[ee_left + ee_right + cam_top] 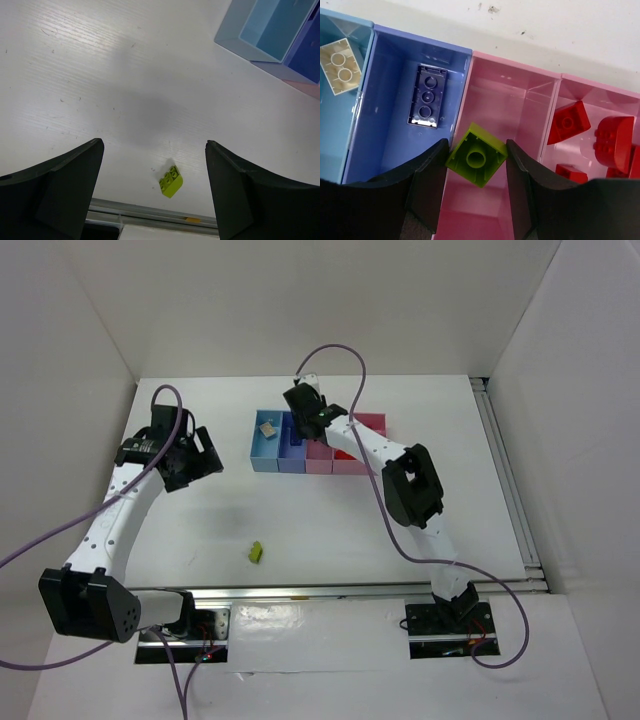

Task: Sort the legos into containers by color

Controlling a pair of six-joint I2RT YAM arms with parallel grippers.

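Note:
My right gripper holds the lime green lego over the bottom of the narrow pink tray, nearer the tray's periwinkle side. It should open now, as the lego would end up inside.
My right gripper [477, 146] is shut on a lime green lego [477, 156], stud side down, above the narrow pink tray [515, 100]. The containers stand joined in a row. A beige lego [339, 66] lies in the light blue tray [335, 130], and a dark blue lego [426, 96] in the periwinkle tray [385, 135]. Red legos [568, 121] are in the wider pink tray [600, 86]. A second lime green lego [171, 181] lies on the table, in front and to the right of my open left gripper [154, 150].
In the top view the tray row [265, 452] sits mid-table at the back, with my right gripper [308, 410] over it and my left gripper [195, 455] to its left. The loose lime lego [256, 552] lies near the metal rail [340, 590] at the table's front edge.

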